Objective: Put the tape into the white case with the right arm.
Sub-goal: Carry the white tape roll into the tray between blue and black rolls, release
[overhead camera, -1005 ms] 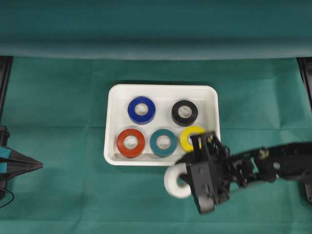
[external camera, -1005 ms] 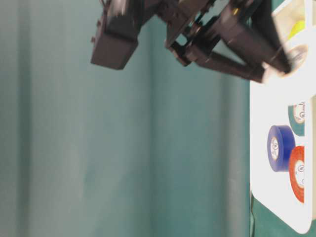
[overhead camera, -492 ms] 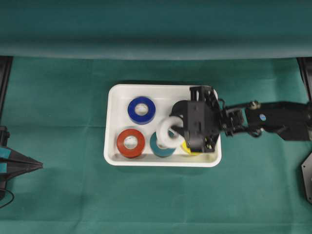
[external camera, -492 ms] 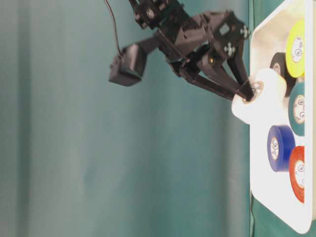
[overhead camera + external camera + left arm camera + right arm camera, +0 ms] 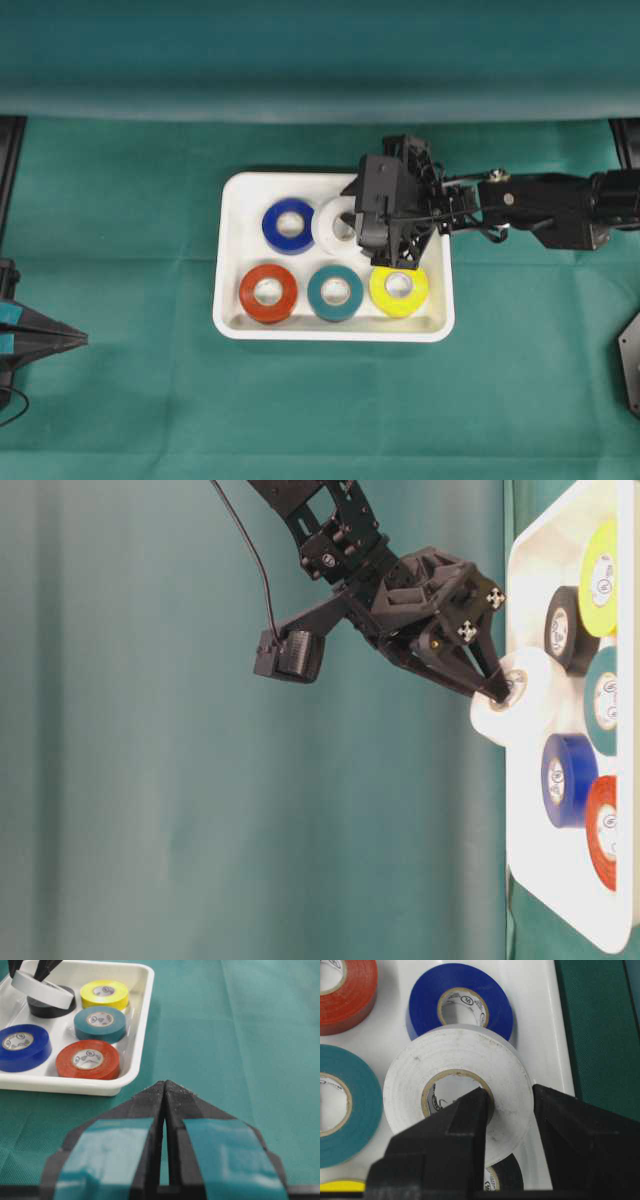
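Note:
My right gripper is ready to open and needs to let go: the white roll's edge (image 5: 318, 222) overlaps the blue roll inside the case's back rim (image 5: 300, 176), so the white roll would settle there.
My right gripper (image 5: 352, 228) is shut on a white tape roll (image 5: 332, 226): one finger sits inside the core, the other against the outer wall (image 5: 455, 1085). The roll hangs tilted just above the white case (image 5: 223, 262), over its back row, between the blue roll (image 5: 290, 225) and the black roll (image 5: 562, 630). In the right wrist view the black roll (image 5: 506, 1176) shows partly beneath the white one. Seen from the left wrist, the white roll (image 5: 42, 990) is raised over the black one (image 5: 47, 1009). My left gripper (image 5: 165, 1085) is held shut above the cloth, apart from the case.
Red (image 5: 268, 293), teal (image 5: 335, 292) and yellow (image 5: 399, 290) rolls fill the case's front row. Green cloth (image 5: 320, 400) covers the table. The left gripper (image 5: 62, 340) is at the far left edge. The right arm (image 5: 540, 205) reaches in from the right.
The right arm has carried the white roll from the cloth in front of the case up and over the front row to the back row. The left arm has not moved.

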`<state>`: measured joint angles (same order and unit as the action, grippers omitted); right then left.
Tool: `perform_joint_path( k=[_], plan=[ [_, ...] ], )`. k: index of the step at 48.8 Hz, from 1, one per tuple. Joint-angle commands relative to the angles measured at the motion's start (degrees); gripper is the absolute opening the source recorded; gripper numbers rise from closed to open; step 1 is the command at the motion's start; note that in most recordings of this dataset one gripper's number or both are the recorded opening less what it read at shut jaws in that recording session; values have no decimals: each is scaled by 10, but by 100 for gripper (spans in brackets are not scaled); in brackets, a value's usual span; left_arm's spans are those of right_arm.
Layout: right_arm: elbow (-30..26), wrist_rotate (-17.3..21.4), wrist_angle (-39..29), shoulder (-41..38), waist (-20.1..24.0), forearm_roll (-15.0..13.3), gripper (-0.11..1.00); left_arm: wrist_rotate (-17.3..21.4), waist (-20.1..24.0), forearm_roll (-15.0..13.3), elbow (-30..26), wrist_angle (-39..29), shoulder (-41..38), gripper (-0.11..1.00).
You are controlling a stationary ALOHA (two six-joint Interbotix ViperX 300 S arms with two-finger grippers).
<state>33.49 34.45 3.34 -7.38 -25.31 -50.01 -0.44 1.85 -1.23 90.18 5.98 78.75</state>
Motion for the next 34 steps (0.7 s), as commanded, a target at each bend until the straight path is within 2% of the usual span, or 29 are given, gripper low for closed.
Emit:
perform_joint_path(
  k=[1,21,26,32,34],
  plan=[
    [-14,2,5,9,-1,-1,2,0,1,-1,-7,6,-5,0],
    [-11,3,1,9,-1,-1,3,0,1,-1,-7,6,-5,0],
    [-11,5,1,10,0,-1,25,0,1,-1,-7,6,-4,0],
    [-4,6,1,16,-1,-1,62,0,1,-1,-7,6,-5,0],
    [-2,6,1,18,-1,-1,70,0,1,-1,-7,5,-5,0]
  ],
)
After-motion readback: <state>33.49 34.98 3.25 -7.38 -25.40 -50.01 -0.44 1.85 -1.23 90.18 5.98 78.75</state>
